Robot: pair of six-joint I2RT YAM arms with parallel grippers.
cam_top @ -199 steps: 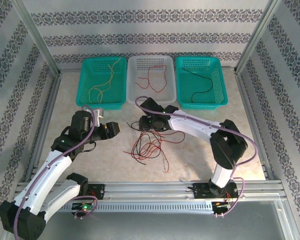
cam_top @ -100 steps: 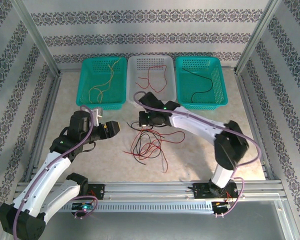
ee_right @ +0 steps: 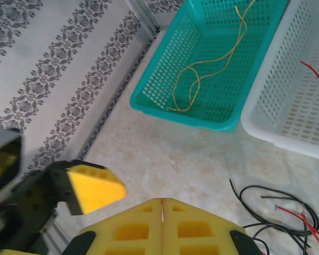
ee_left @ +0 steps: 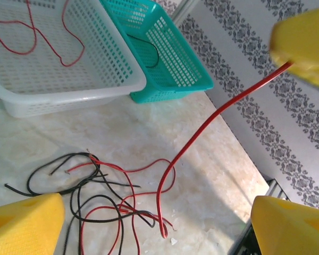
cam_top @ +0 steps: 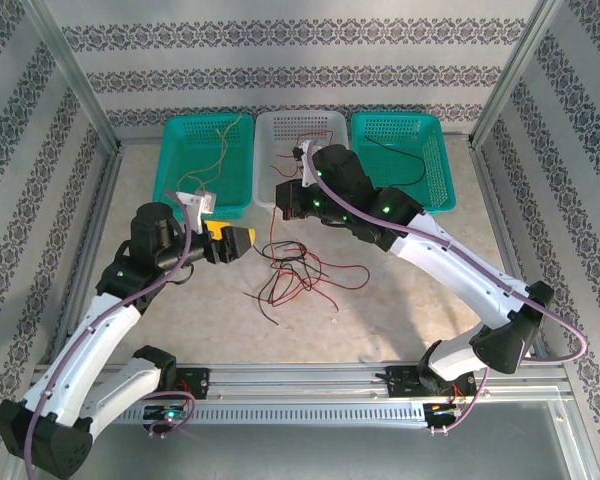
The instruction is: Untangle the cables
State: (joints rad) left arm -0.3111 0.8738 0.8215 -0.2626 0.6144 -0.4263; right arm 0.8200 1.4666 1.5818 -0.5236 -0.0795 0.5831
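Note:
My left gripper grabs the red cable (ee_left: 223, 106) on its raised part below the right gripper next, to untangle it.
A tangle of red and black cables (cam_top: 295, 275) lies on the table in the middle. My right gripper (cam_top: 292, 203) hangs above it by the white basket's front and is shut on a red cable (ee_left: 223, 106), which hangs in a loose curve from its finger (ee_left: 303, 42) down to the tangle (ee_left: 95, 186). In the right wrist view the jaws (ee_right: 162, 204) are pressed together. My left gripper (cam_top: 242, 240) stands open just left of the tangle, with nothing between its fingers (ee_left: 21, 223).
Three baskets line the back. The left teal basket (cam_top: 170, 170) holds a yellow cable (ee_right: 202, 69). The white basket (cam_top: 265, 190) holds a red one (ee_left: 37, 37). The right teal basket (cam_top: 440, 190) holds a black one (cam_top: 405, 160). Metal rails edge the table.
My right gripper closed on the red cable, then rose and moved back toward the white basket, pulling the cable up. The left gripper opened wider and shifted slightly right.

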